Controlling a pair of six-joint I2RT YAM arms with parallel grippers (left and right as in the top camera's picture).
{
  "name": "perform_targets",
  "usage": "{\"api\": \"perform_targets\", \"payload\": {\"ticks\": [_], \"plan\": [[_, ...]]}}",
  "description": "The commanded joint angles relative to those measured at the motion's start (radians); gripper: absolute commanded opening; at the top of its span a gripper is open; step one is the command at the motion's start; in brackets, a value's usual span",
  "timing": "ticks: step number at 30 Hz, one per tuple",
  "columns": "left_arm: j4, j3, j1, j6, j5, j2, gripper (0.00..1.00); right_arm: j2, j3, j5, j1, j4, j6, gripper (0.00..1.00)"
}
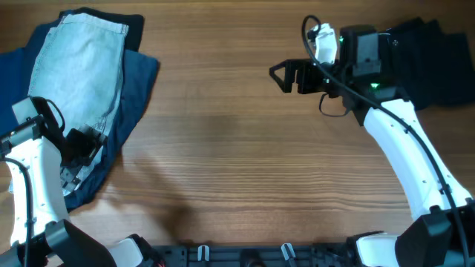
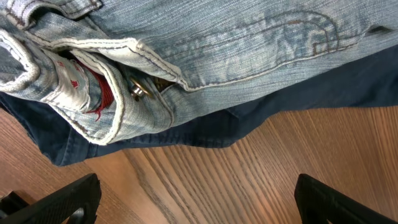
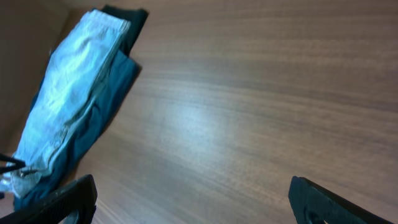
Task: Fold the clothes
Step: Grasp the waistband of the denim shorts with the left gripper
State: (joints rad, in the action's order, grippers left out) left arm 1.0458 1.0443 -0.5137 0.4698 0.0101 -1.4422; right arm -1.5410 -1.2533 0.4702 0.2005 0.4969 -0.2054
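Observation:
The left gripper grabs the denim shorts (image 1: pixel 82 67) by the waistband edge near the button (image 1: pixel 77 178) next, to lift them off the dark blue clothes and bring them toward the middle of the table.
The clothes lie in a pile at the table's far left. On top are light-blue denim shorts (image 1: pixel 82 67), over a dark blue garment (image 1: pixel 139 81) and a black one (image 1: pixel 111 15). My left gripper (image 1: pixel 80 144) hovers open at the pile's near end. In the left wrist view its fingertips (image 2: pixel 62 199) frame bare wood just short of the shorts' waistband button (image 2: pixel 138 92). My right gripper (image 1: pixel 286 75) hangs open over the table's middle right, far from the pile. The right wrist view shows the shorts (image 3: pixel 68 99) in the distance and nothing in the gripper (image 3: pixel 193 202).
A second black garment (image 1: pixel 430 52) lies at the far right behind the right arm. The wooden table (image 1: pixel 237 163) stretches between the two arms. The arms' bases stand at the near edge.

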Motion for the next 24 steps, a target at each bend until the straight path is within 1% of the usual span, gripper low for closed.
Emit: {"api": "perform_targets", "payload": {"ticks": [1, 4, 7, 8, 12, 13, 17, 20, 22, 24], "plan": [[-0.003, -0.005, -0.008, 0.009, 0.019, -0.008, 1.00, -0.015, -0.020, -0.001, 0.016, 0.023, -0.003, 0.99], [-0.014, -0.009, -0.008, 0.005, 0.014, -0.008, 1.00, -0.015, -0.016, -0.002, 0.016, 0.035, -0.003, 0.99], [-0.057, -0.035, -0.008, 0.005, 0.014, -0.008, 1.00, -0.015, -0.015, -0.004, 0.016, 0.048, -0.003, 0.99], [-0.106, -0.061, -0.008, -0.009, 0.015, -0.008, 1.00, -0.015, -0.015, -0.008, 0.016, 0.055, -0.003, 1.00], [-0.186, -0.076, -0.008, -0.075, 0.014, -0.008, 1.00, -0.015, -0.015, -0.042, 0.016, 0.049, -0.003, 0.99], [-0.199, -0.076, -0.008, -0.078, 0.005, -0.008, 1.00, -0.015, -0.015, -0.057, 0.016, 0.042, -0.004, 1.00], [-0.233, -0.076, -0.008, -0.078, -0.116, -0.008, 1.00, -0.015, -0.015, -0.072, 0.015, 0.031, -0.003, 1.00], [-0.290, -0.071, -0.007, -0.097, -0.116, -0.005, 0.99, -0.015, -0.015, -0.072, 0.015, 0.016, -0.004, 1.00], [-0.286, -0.046, -0.007, -0.126, -0.120, -0.002, 0.99, -0.015, -0.015, -0.071, 0.015, 0.017, -0.004, 1.00], [-0.281, -0.038, -0.008, -0.126, -0.144, 0.000, 0.99, -0.015, -0.015, -0.072, 0.015, 0.032, -0.004, 1.00]]}}
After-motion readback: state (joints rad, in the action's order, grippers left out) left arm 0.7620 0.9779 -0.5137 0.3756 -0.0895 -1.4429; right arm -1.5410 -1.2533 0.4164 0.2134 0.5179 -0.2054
